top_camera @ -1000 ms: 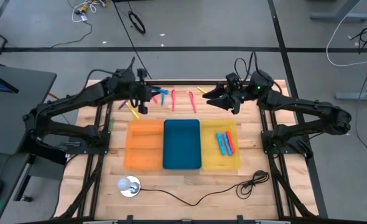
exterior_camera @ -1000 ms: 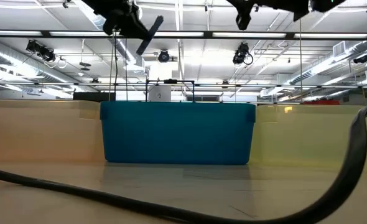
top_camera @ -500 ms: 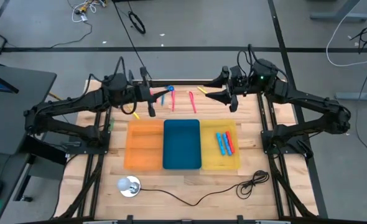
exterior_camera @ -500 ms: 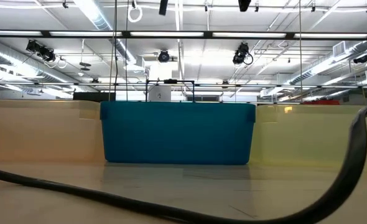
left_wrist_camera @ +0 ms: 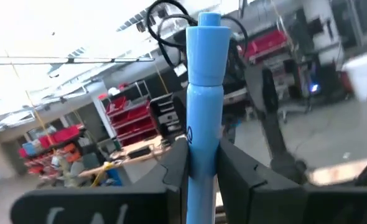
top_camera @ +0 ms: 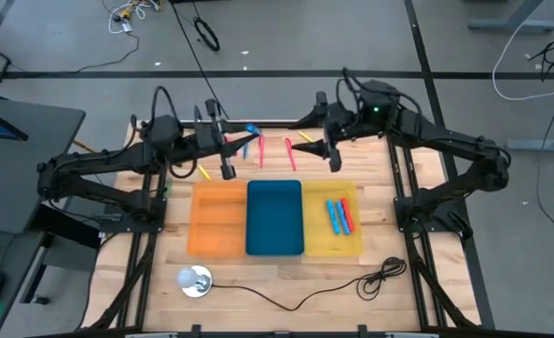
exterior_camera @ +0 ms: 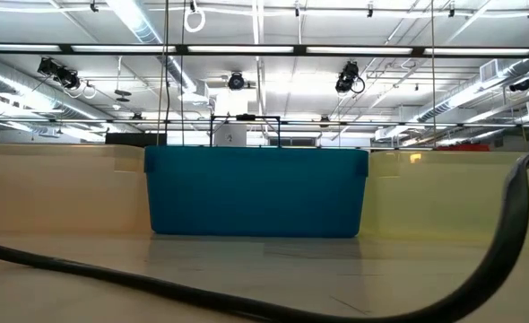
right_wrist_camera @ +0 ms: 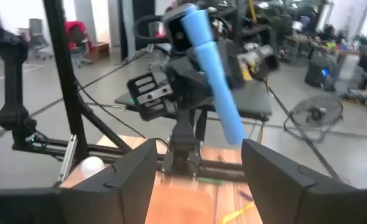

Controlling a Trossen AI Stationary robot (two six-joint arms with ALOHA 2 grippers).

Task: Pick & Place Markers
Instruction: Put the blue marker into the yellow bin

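Note:
Next, my right gripper grabs the light blue marker by the end of its body opposite the cap point(right_wrist_camera: 232, 122) to place it in the yellow tray.
My left gripper point(top_camera: 238, 141) hangs high above the back of the table, just left of the middle, shut on a light blue marker point(left_wrist_camera: 203, 93). The right wrist view also shows that marker point(right_wrist_camera: 211, 87). My right gripper point(top_camera: 316, 141) faces it from the right, open and with nothing between its fingers point(right_wrist_camera: 134, 177). Two pink markers point(top_camera: 261, 150) point(top_camera: 290, 153) and yellow ones point(top_camera: 305, 136) point(top_camera: 202, 172) lie flat on the wood behind the trays. Blue and red markers point(top_camera: 338, 216) lie in the yellow tray point(top_camera: 355, 246). Neither gripper shows in the low view. My left gripper pinches the blue marker's barrel point(left_wrist_camera: 201, 163) between its two fingers point(left_wrist_camera: 236, 171), below the middle of the marker. The fingers come about level from the table's left and lie across it. The marker sticks up above them, a little tilted, lifted clear of the table.
Three trays stand side by side mid-table: orange point(top_camera: 200, 246), blue point(top_camera: 275, 218) and yellow. A white round object point(top_camera: 193, 280) and a black cable point(top_camera: 352, 284) lie near the front edge. The cable point(exterior_camera: 507, 233) crosses the low view in front of the blue tray point(exterior_camera: 255, 193).
Both grippers have risen, leaving the top of the low view. My left gripper has tipped up from pointing down to about level and swung toward the table's right, carrying the blue marker. My right gripper has rolled and gone toward the table's left.

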